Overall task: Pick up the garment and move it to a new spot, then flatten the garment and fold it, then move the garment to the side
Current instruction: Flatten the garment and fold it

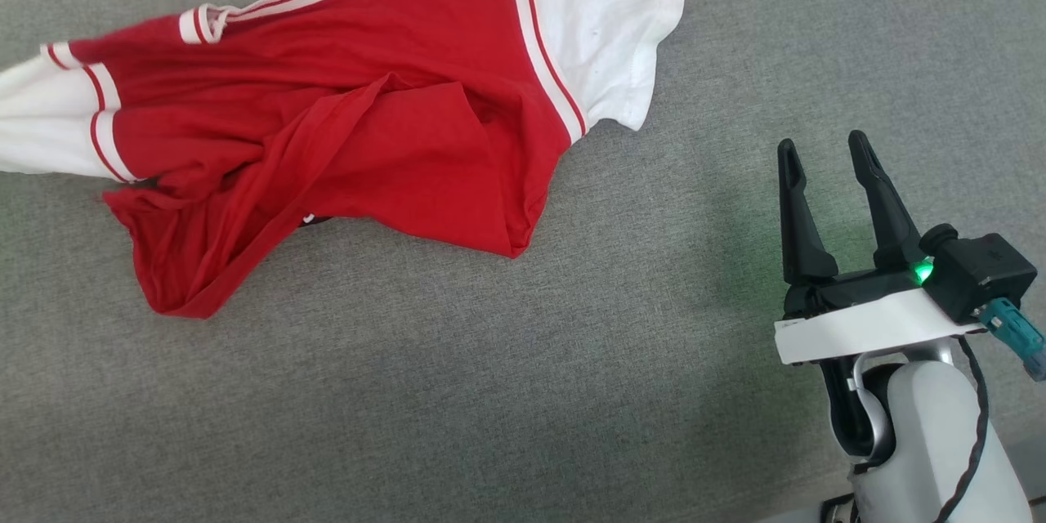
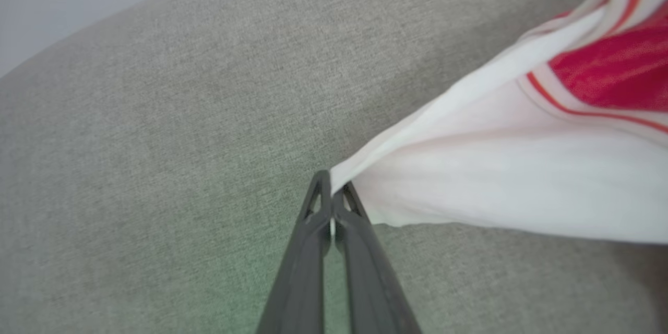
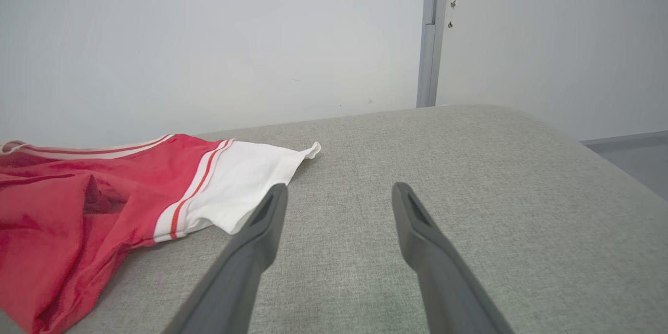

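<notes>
The right gripper grabs the jersey by its loose white sleeve [image 1: 613, 37] next, which leaves the rumpled red body [image 1: 343, 150] free to spread out.
The garment [image 1: 368, 106], a red jersey with white sleeves and striped trim, lies rumpled on the grey cushion at the upper left of the head view. In the left wrist view my left gripper [image 2: 331, 193] is shut on the edge of one white sleeve [image 2: 501, 188], which is pulled taut toward the fingertips. My right gripper [image 1: 825, 151] stands open at the lower right of the head view, clear of the cloth, with nothing between its fingers. In the right wrist view the right gripper [image 3: 339, 195] hovers over bare cushion, and the garment [image 3: 94, 203] lies to its left.
A grey fabric cushion [image 1: 523, 359] bears everything. In the right wrist view its far edge [image 3: 469, 109] curves down before a pale wall with a vertical trim strip [image 3: 429, 31]. Bare cushion stretches in front of and right of the garment.
</notes>
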`<state>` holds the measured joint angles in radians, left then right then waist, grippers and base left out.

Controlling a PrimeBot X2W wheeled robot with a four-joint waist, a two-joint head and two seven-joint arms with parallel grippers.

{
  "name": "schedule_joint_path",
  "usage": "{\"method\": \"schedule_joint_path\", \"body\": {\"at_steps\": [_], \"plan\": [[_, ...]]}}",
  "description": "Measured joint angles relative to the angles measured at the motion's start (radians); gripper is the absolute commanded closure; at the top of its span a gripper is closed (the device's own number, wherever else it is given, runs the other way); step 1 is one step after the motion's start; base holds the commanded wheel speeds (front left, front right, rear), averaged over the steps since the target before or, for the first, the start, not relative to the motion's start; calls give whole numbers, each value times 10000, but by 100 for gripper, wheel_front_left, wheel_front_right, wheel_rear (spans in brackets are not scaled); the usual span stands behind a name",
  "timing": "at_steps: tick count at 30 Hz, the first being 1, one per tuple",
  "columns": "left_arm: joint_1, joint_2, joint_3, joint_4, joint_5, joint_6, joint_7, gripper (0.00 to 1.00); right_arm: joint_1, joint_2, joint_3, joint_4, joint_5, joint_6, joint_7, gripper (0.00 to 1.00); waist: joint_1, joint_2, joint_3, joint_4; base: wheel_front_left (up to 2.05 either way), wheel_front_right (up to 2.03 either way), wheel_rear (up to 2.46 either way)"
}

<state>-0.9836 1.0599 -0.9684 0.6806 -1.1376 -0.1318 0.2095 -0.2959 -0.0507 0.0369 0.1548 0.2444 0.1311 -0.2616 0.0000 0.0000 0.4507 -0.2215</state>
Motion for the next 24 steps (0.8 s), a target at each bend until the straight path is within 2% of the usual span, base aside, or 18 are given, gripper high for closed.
{"method": "schedule_joint_path", "body": {"at_steps": [1, 2, 3, 4, 5, 6, 12, 14, 15, 17, 19, 21, 24], "plan": [[-47, -65, -90, 140, -10, 0, -113, 91, 1, 2, -4, 2, -17, 0, 0, 0, 0, 0, -27, 2, 0, 0, 0], [-99, -132, -165, 242, -59, 0, -245, 60, 11, 2, -4, 4, -63, 0, 0, 0, 0, 0, -59, 12, 0, 0, 0], [-145, -203, -224, 305, -155, 0, -384, 51, 20, 2, 4, 4, -115, 0, 0, 0, 0, 0, -93, 26, 0, 0, 0], [-171, -255, -272, 353, -303, 0, -541, 33, 31, 2, 13, 13, -178, 0, 0, 0, 0, 0, -134, 44, 0, 0, 0], [-171, -301, -322, 383, -382, 0, -715, 9, 36, 0, 33, 29, -257, 0, 0, 0, 0, 0, -179, 66, 0, 0, 0], [-171, -362, -330, 422, -481, 0, -943, 0, 35, 0, 38, 40, -360, 0, 0, 0, 0, 0, -229, 94, 0, 0, 0], [201, -920, -362, 679, -984, 0, -2876, 0, -85, -2, 196, 424, -1078, 0, 0, 0, 0, 0, -657, 391, 0, 0, 0], [563, -1266, -382, 740, -1080, 0, -3659, 0, -238, 2, 293, 692, -1327, 0, 0, 0, 0, 0, -816, 552, 0, 0, 0], [957, -1806, -226, 825, -1103, 0, -4564, 0, -567, -4, 433, 1279, -1783, 0, 59, 0, 0, 0, -1037, 865, 0, 0, 0], [1267, -2234, 56, 823, -909, 0, -4675, 0, -894, 2, 472, 1601, -2144, 0, 470, 0, 0, 1, -1163, 1124, 0, 0, 0], [1605, -2784, 1018, 587, -541, 2, -4694, 0, -1313, 0, 487, 1889, -2481, 0, 1189, 0, 0, 0, -1252, 1427, 0, 0, 0], [2037, -3193, 2176, 127, 380, 150, -4707, 0, -1762, -15, 554, 2140, -2738, 2, 1941, 0, 0, 0, -1315, 1739, 0, 0, 0], [3309, -3983, 3994, -706, 1682, 349, -4707, 0, -2545, -491, 717, 2502, -2533, 2, 3097, 0, 0, 0, -1362, 2207, 0, 0, 0]]}}
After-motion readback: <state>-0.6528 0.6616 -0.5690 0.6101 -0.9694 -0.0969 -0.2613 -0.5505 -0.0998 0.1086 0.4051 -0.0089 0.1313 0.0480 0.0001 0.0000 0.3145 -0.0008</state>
